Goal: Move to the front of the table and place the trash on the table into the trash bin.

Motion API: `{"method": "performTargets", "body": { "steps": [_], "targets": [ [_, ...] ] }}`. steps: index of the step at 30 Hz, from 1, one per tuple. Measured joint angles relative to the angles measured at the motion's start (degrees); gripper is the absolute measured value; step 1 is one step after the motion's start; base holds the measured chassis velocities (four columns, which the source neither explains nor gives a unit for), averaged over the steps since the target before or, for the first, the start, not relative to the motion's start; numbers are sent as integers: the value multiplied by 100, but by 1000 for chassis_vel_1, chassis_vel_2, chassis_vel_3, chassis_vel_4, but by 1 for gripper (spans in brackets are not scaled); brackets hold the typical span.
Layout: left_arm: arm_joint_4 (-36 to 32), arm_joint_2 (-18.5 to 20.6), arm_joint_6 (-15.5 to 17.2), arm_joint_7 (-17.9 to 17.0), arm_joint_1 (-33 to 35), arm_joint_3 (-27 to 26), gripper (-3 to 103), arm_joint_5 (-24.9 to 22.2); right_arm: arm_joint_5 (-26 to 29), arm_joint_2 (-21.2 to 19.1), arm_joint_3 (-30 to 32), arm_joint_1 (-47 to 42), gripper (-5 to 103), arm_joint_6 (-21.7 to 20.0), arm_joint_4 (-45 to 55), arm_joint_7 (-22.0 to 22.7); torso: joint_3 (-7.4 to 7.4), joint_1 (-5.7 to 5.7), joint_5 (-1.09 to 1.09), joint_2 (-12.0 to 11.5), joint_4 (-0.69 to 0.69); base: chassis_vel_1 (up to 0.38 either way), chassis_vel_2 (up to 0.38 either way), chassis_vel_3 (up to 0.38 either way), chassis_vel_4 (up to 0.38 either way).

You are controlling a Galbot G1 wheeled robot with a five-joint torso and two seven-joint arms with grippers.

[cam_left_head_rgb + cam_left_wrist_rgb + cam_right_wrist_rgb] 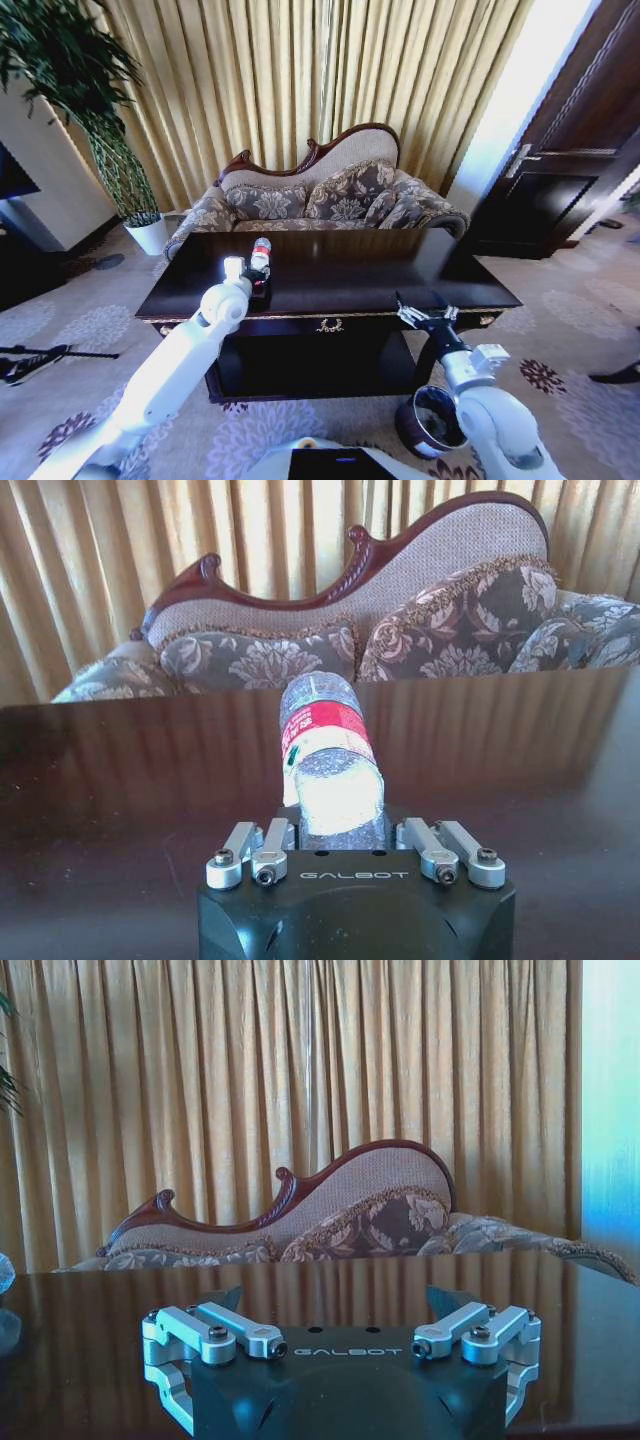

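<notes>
The bottle is held at its cap end by my left gripper, so my right gripper should next grab the bottle by its exposed body around the label (pixel 261 252).
The table (pixel 350 270) is dark and glossy with gold trim, and it stands right in front of me. A clear plastic bottle with a red label (pixel 261 252) is over the table's left part, its far end pointing toward the sofa. My left gripper (pixel 258 285) is shut on the bottle's near end (pixel 330 750), just above the tabletop (pixel 100 780). My right gripper (pixel 425 305) hangs open and empty at the table's front edge on the right, and its spread jaws (pixel 335 1300) face across the tabletop (pixel 100 1360). The round dark trash bin (pixel 430 420) stands on the carpet below my right arm.
A patterned sofa (pixel 320 195) sits behind the table against gold curtains. A white plant pot (pixel 150 235) stands at the back left and a dark door (pixel 560 170) at the right. A black stand (pixel 40 358) lies on the carpet at the left.
</notes>
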Motion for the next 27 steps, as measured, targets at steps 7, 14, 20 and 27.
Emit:
{"method": "performTargets", "body": {
  "steps": [7,14,20,27],
  "targets": [
    [192,234,-890,798,162,78,30,1648,233,-132,-51,26,100,-19,134,66,0,0,0,0,1,0,0,0,0],
    [458,558,-2356,1590,298,85,30,3526,1583,-657,-145,291,100,-150,154,67,0,0,-1,0,0,0,0,0,0],
    [569,921,-3403,1859,312,247,29,4511,2448,-1007,-329,814,100,-299,-3,-45,0,0,-1,0,0,0,0,0,0],
    [321,1227,-3970,1657,-28,771,29,4690,3320,-1452,-931,1989,100,-486,-342,-95,0,0,-1,0,0,0,0,0,0]
  ]
}}
